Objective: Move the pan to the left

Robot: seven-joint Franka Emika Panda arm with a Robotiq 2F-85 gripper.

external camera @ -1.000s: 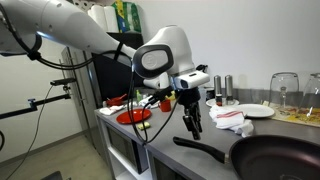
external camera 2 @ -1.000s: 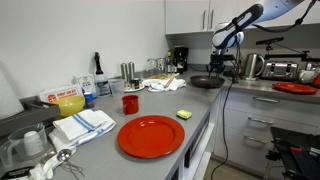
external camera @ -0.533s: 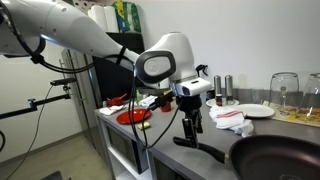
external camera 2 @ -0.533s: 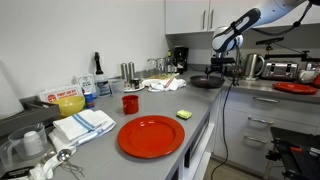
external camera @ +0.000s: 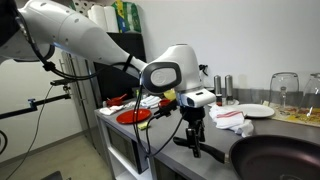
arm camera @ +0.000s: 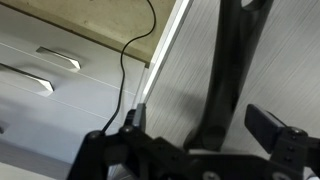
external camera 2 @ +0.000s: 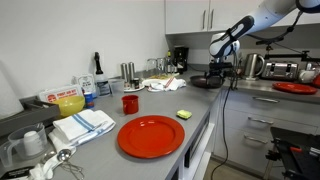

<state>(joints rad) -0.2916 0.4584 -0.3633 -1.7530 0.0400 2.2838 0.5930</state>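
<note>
My gripper should move toward the pan end of the handle first and then close on it, because its fingers are only around the middle of the handle.
The pan [external camera: 278, 160] is large, round and black, and sits on the grey counter at the lower right in an exterior view, its long handle [external camera: 210, 150] pointing left. It shows small and far off as the pan [external camera 2: 205, 80] near the counter's end. My gripper [external camera: 194, 142] points down at the handle's middle [external camera 2: 222, 68]. In the wrist view the handle [arm camera: 232, 60] runs between the two fingers of the gripper [arm camera: 200, 122], which stands open, with gaps on both sides of the handle.
A red plate [external camera 2: 151, 136], a red mug [external camera 2: 130, 103] and a yellow sponge [external camera 2: 183, 114] lie on the counter. A white plate [external camera: 250, 111], a cloth [external camera: 232, 119] and a glass [external camera: 284, 92] stand behind the pan. The counter edge [arm camera: 165, 50] and drawers [arm camera: 50, 70] lie beside the handle.
The jaws have gone from half open to wide open. The gripper has come down a little, so that its fingers now straddle the middle of the pan handle.
</note>
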